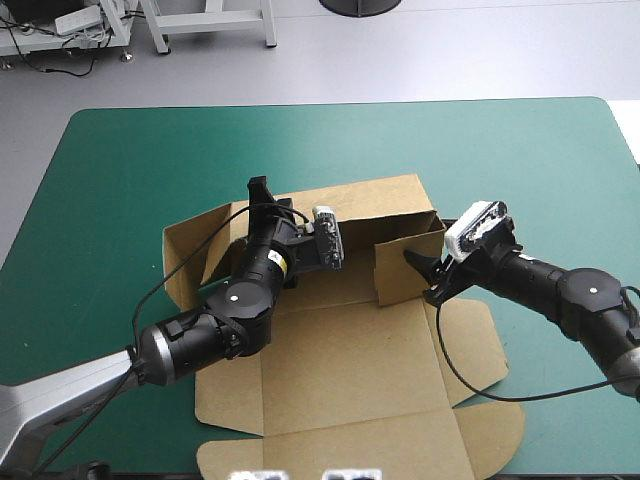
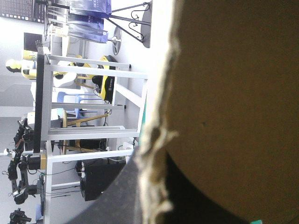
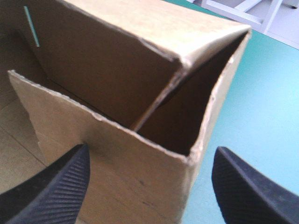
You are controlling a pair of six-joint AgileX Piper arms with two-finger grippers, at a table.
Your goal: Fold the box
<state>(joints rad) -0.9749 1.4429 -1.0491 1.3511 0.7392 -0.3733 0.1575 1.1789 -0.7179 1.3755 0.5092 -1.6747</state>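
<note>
I need to fold the box, so next I should use my right gripper to grab the end of the box beside the inner flap (image 1: pixel 400 272) by that end's near upright edge (image 1: pixel 441 236).
The brown box (image 1: pixel 350 340) lies mid-table, its back and side walls raised and its lid panel flat toward the front edge. My left gripper (image 1: pixel 260 195) is shut on the back wall near the box's left corner. In the left wrist view the gripper (image 2: pixel 149 200) is shut on the board's frayed edge, and the board (image 2: pixel 233 93) fills the right half, with the room on the left. My right gripper (image 1: pixel 428 275) is open at the short raised wall on the box's right side. In the right wrist view the box's corner (image 3: pixel 154 154) stands between the spread fingers of the gripper (image 3: pixel 149 184), with an inner flap leaning inside.
The bare teal-green cover (image 1: pixel 120 180) surrounds the box on the left, back and right (image 3: pixel 261 102). The lid's flaps (image 1: pixel 480 350) spread flat toward the table's front edge and right side.
</note>
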